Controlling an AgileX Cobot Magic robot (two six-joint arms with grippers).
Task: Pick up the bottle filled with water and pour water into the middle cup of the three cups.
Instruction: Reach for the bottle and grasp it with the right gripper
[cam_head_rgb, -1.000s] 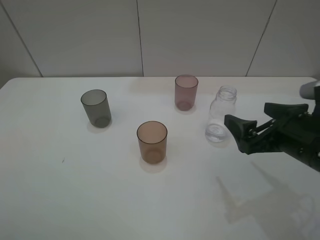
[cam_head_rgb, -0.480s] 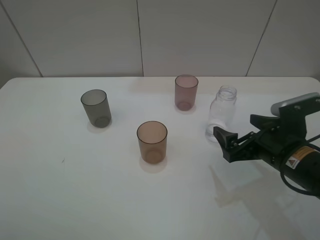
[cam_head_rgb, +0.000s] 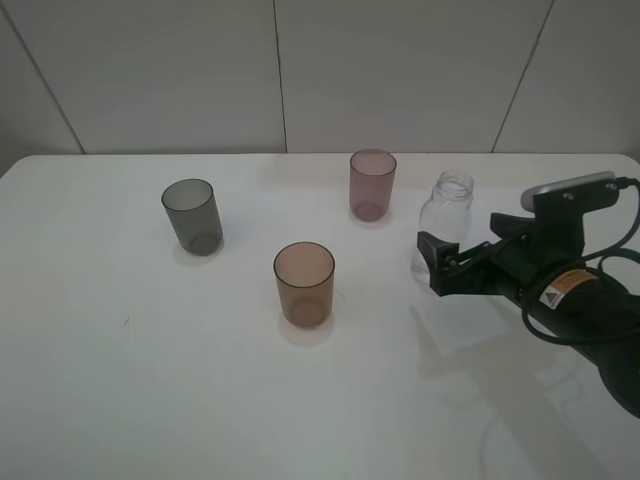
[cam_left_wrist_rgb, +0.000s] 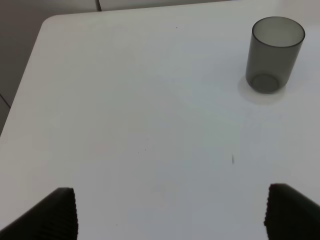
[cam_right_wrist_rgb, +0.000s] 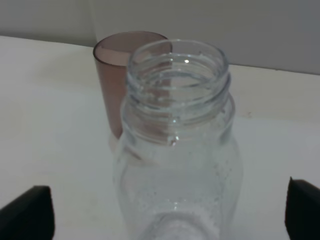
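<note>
The right gripper grabs the clear bottle by its lower half (cam_head_rgb: 436, 250) next, to pour water into the middle cup (cam_head_rgb: 304, 283).
The clear bottle (cam_head_rgb: 444, 212) stands upright, uncapped, at the right of the white table (cam_head_rgb: 150, 380). The amber-brown middle cup (cam_head_rgb: 304, 283) stands in front of and between the smoky grey cup (cam_head_rgb: 192, 215) and the pinkish-mauve cup (cam_head_rgb: 372, 184). My right gripper (cam_head_rgb: 460, 242) is open at the bottle's lower half, fingers just short of it, not yet around it. In the right wrist view the bottle (cam_right_wrist_rgb: 177, 150) fills the middle between the fingertips (cam_right_wrist_rgb: 30, 212), with the mauve cup (cam_right_wrist_rgb: 112, 75) behind it. My left gripper (cam_left_wrist_rgb: 175, 215) is open and empty; it is out of the exterior view.
The left wrist view shows the grey cup (cam_left_wrist_rgb: 276, 52) on bare table, and the table's corner edge (cam_left_wrist_rgb: 30, 70). A pale panelled wall (cam_head_rgb: 280, 70) runs behind the table.
My right gripper has moved left and toward the bottle, to just in front of it. The bottle and cups have not moved.
</note>
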